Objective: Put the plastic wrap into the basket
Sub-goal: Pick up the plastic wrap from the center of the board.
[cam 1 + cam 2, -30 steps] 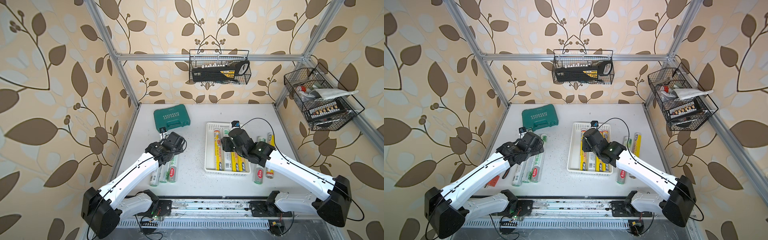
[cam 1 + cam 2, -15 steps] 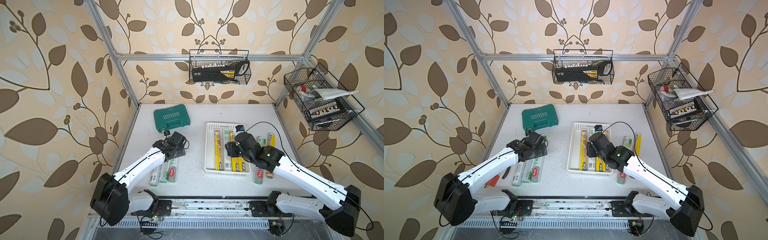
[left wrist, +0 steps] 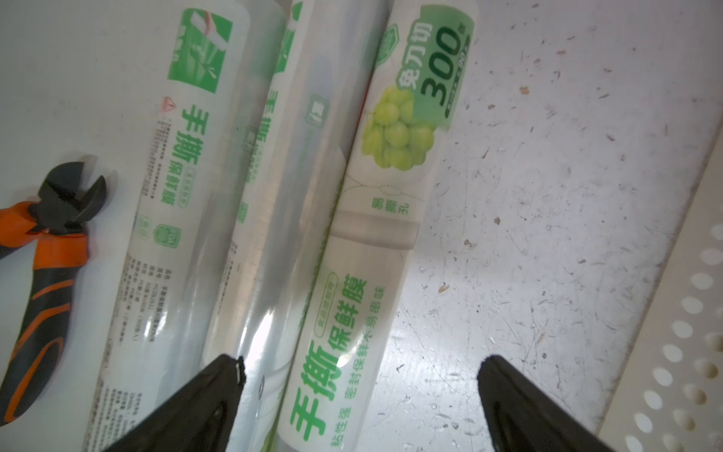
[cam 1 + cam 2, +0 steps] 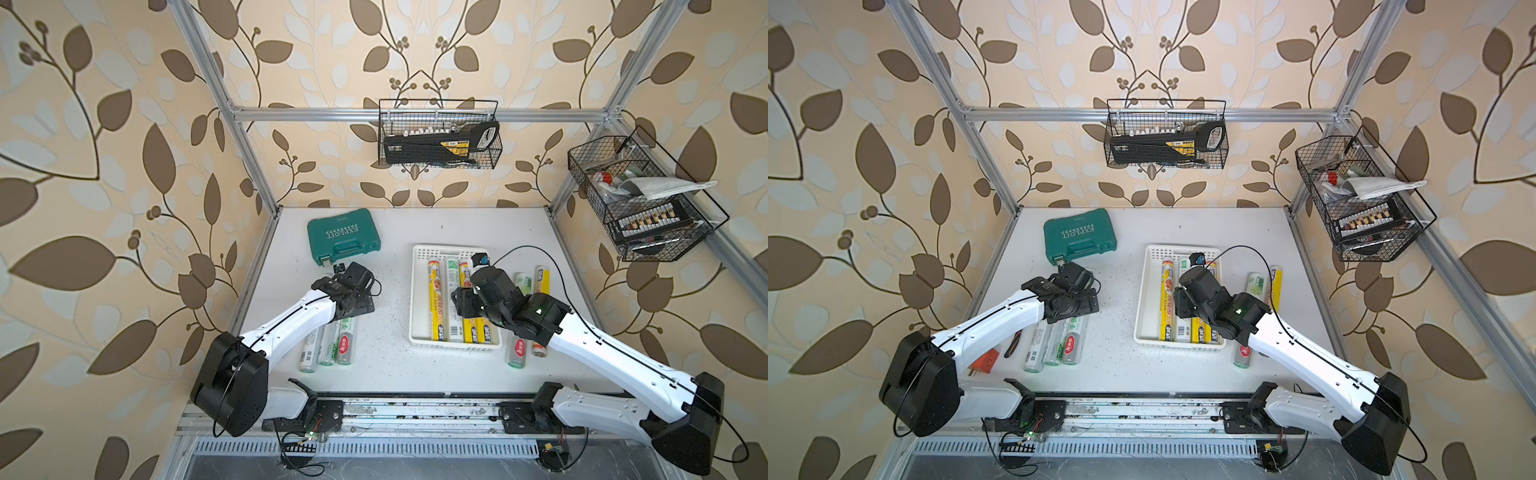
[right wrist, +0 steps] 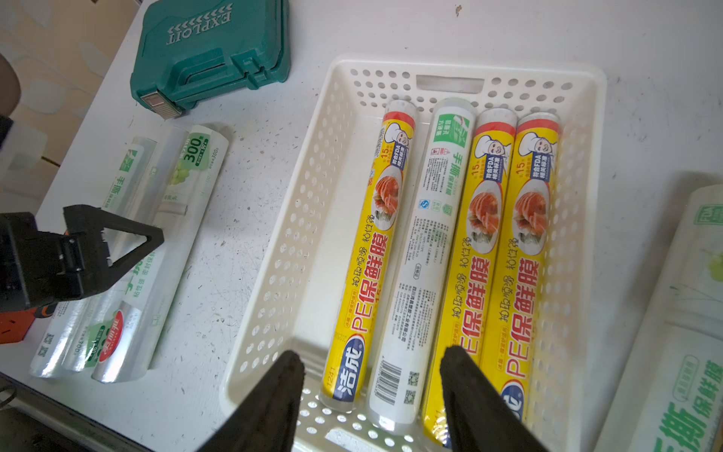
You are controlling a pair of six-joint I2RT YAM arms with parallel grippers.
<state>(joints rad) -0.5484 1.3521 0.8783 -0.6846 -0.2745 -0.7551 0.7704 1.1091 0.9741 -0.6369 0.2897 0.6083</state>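
Observation:
My left gripper will next grab the silvery-white roll nearest the basket by its middle, fingers along its long sides, to lay it lengthwise inside.
The white basket (image 4: 419,266) (image 5: 297,219) holds several rolls of plastic wrap: three yellow ones (image 5: 369,242) and a white one (image 5: 426,250). My right gripper (image 5: 371,354) (image 4: 467,301) hangs open over the basket's near end with nothing between its fingers. Three silvery-white rolls (image 4: 346,345) (image 3: 375,203) lie side by side on the table left of the basket. My left gripper (image 3: 362,364) (image 4: 355,309) is wide open just above them, over the roll nearest the basket. Right of the basket lie a silvery roll (image 4: 516,353) and a yellow roll (image 4: 542,278), partly under my right arm.
A green tool case (image 4: 343,236) sits at the back left. Orange-and-black pliers (image 3: 43,254) (image 4: 1013,344) lie beside the outermost left roll. Black wire baskets hang on the back wall (image 4: 438,137) and the right wall (image 4: 640,199).
My left arm has come down and forward over the three left rolls. My right gripper has drawn back a little toward the basket's near end, still open.

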